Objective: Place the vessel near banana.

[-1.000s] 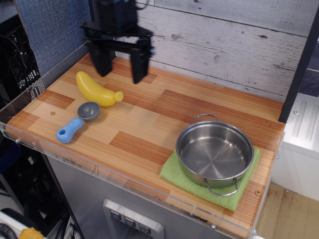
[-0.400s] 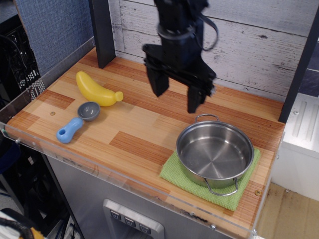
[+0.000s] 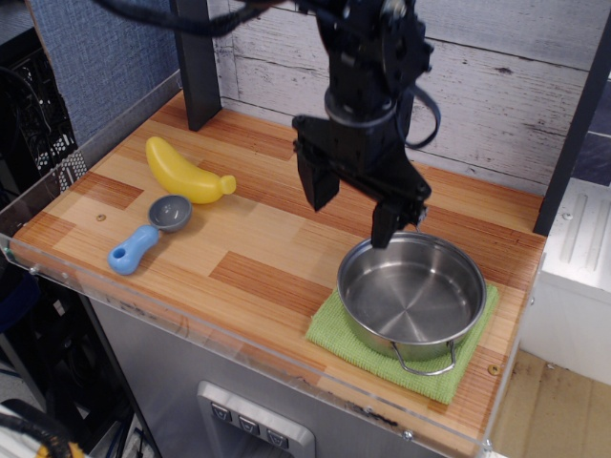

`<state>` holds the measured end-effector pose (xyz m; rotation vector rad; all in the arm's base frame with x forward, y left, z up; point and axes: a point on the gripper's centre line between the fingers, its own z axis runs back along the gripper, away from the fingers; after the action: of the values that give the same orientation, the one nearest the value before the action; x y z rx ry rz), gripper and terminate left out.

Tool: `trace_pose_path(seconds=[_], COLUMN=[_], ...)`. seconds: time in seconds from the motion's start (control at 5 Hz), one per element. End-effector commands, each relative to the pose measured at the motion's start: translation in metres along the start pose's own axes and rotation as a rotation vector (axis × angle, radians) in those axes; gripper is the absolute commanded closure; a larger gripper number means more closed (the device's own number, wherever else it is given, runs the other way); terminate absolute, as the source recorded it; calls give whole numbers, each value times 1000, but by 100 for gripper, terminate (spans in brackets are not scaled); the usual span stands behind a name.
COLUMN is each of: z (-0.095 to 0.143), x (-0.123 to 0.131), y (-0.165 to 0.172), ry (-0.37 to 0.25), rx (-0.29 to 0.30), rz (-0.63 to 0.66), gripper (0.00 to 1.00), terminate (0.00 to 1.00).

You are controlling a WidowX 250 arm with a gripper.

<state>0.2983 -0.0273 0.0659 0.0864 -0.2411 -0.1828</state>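
The pot's round body is wider than my open fingers. My gripper needs to grab the pot's thin rim on the banana side next.
The vessel (image 3: 412,294), a shiny steel pot with two wire loop handles, sits on a green cloth (image 3: 334,330) at the right front of the wooden table. The yellow toy banana (image 3: 185,173) lies at the left, far from the pot. My black gripper (image 3: 351,210) is open and empty. It hangs just above the table at the pot's far left rim, with its right finger over the rim near the far handle and its left finger above bare wood.
A blue-handled scoop with a grey bowl (image 3: 150,235) lies in front of the banana. A dark post (image 3: 195,63) stands at the back left. A plank wall runs along the back. A clear guard edges the table's front and left.
My gripper has moved from above the banana at the back left, rightward and down, to the pot's far left rim. The pot, banana and scoop have not moved.
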Motion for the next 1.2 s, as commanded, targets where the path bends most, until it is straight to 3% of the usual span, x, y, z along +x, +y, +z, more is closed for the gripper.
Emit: trace_pose_path(seconds=[0.0, 0.2, 0.4, 1.0], z=[-16, -29, -38, -31], x=[-26, -39, -43, -34], y=[-6, -11, -14, -9], ry=[45, 76, 96, 96], rx=[-74, -123, -126, -132], rz=[78, 103, 80, 78], gripper=[0, 0, 100, 100], terminate=[0, 0, 0, 0])
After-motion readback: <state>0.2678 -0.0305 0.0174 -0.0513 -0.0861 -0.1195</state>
